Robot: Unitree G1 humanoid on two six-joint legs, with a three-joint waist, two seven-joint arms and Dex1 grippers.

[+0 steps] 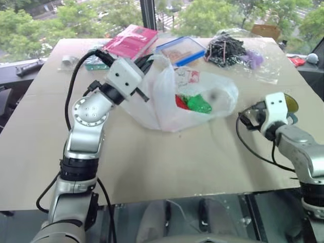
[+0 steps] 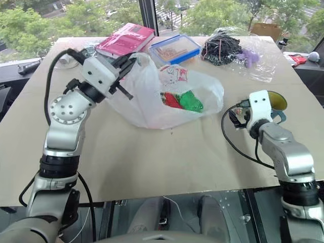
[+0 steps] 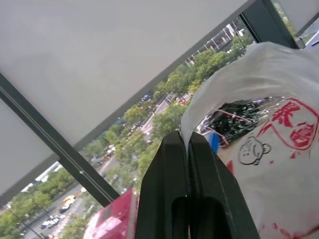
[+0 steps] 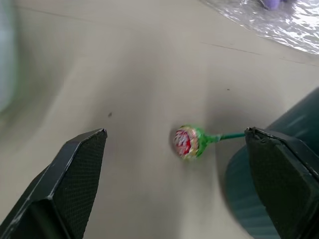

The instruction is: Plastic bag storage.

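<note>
The right gripper isn't ready to close on the lollipop yet: its fingers are above the lollipop (image 4: 187, 142) in the right wrist view, so it needs to first go down to the lollipop.
The plastic bag (image 1: 202, 98), thin white with red print, lies mid-table with red and green items showing through it. My left gripper (image 1: 144, 63) is shut on the bag's upper edge and holds that edge raised off the table; in the left wrist view the film is pinched between the fingertips (image 3: 187, 137). My right gripper (image 4: 175, 131) is open, low over the table to the right of the bag and apart from it. A small lollipop (image 4: 187, 142) with a green stick lies on the table between its fingers, untouched.
At the back of the tan table (image 1: 152, 162) are a pink box (image 1: 132, 39), a blue-rimmed clear container (image 1: 181, 49) and a clear bag of dark cords and purple items (image 1: 233, 50). A teal cup with a yellow inside (image 1: 291, 103) sits just beyond my right gripper.
</note>
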